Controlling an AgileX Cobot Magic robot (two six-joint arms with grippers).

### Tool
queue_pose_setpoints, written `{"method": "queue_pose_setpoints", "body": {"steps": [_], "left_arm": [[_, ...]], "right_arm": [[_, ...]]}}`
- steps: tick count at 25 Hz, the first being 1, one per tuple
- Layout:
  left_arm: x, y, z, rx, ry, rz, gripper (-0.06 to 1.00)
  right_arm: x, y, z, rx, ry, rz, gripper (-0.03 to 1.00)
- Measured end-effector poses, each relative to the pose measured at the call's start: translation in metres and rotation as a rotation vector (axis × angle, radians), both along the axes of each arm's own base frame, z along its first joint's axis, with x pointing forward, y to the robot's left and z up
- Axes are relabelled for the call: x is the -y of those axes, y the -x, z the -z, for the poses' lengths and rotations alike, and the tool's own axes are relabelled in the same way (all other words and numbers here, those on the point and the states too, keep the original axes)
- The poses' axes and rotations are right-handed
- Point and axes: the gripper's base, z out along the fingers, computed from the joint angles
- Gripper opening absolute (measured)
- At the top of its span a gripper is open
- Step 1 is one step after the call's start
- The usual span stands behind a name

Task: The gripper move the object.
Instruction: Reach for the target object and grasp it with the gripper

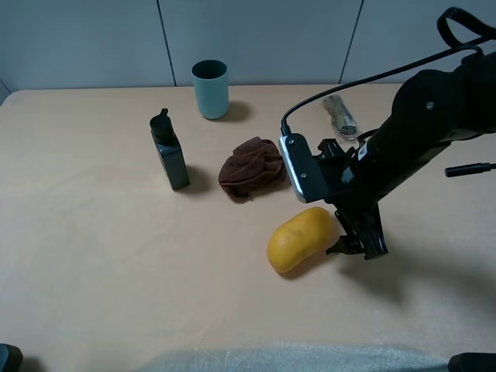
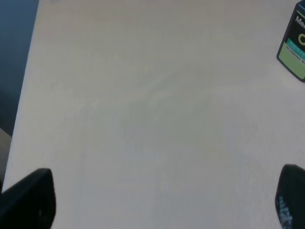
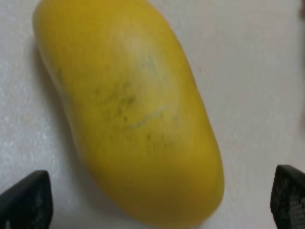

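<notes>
My right fingers barely reach beside the mango's near end in the right wrist view, so my right gripper needs to move about 3 cm toward the mango's far end and lower about 2 cm before it closes on it.
A yellow mango (image 1: 301, 239) lies on the beige table, right of the middle. My right gripper (image 1: 346, 242) is low at the mango's right end, with its jaws open. In the right wrist view the mango (image 3: 128, 109) fills the frame and lies between the two dark fingertips (image 3: 26, 198), which stand wide apart on either side of its near end. My right gripper (image 3: 157, 195) holds nothing. My left gripper (image 2: 159, 200) is open and empty over bare table, near the table's left edge.
A dark bottle (image 1: 170, 153) stands left of the middle; its label shows in the left wrist view (image 2: 295, 45). A brown cloth (image 1: 251, 167) lies just behind the mango. A teal cup (image 1: 211, 88) stands at the back. A small wrapped item (image 1: 339, 115) lies at the back right.
</notes>
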Motion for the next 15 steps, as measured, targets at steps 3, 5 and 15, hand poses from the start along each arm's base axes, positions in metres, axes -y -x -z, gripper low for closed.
{"method": "queue_pose_setpoints", "body": {"steps": [3,5,15], "left_arm": [[0.0,0.0,0.0,0.0,0.0,0.0,0.93],[0.0,0.0,0.0,0.0,0.0,0.0,0.93],[0.0,0.0,0.0,0.0,0.0,0.0,0.93]], "right_arm": [[-0.004,-0.004,0.006,-0.025,0.006,-0.015,0.69],[-0.007,-0.006,0.01,-0.038,0.005,-0.021,0.69],[-0.027,0.009,0.024,-0.067,0.039,-0.139,0.69]]}}
